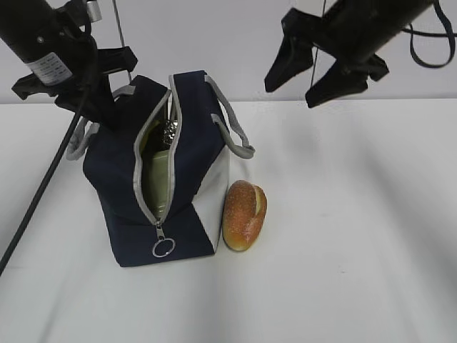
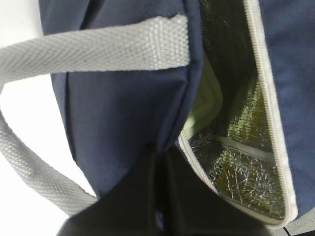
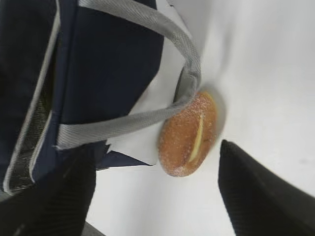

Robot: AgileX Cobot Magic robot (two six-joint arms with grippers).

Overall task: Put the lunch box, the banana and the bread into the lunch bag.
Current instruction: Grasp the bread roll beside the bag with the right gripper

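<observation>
The golden-brown bread needs to be packed into the lunch bag, so next my right gripper will grip it around its rounded middle (image 1: 244, 214) (image 3: 188, 133).
The navy lunch bag (image 1: 118, 179) stands unzipped on the white table. Its silver lining (image 2: 236, 162) shows, and the sage-green lid of the lunch box (image 1: 158, 182) lies inside; in the left wrist view the lunch box (image 2: 204, 105) leans on the inner wall. My left gripper (image 1: 108, 113) is shut on the bag's far left rim, the navy fabric pinched between its fingers (image 2: 147, 196). The bread (image 1: 244, 214) lies on the table against the bag's white side panel (image 1: 214, 207). My right gripper (image 1: 310, 75) hangs open high above the bread (image 3: 189, 135), holding nothing. The banana is out of view.
The bag's grey handles (image 1: 239, 132) arch to either side, one crossing the bread in the right wrist view. The zipper's ring pull (image 1: 163, 248) hangs at the bag's near end. White table (image 1: 357, 236) stretches right of the bread.
</observation>
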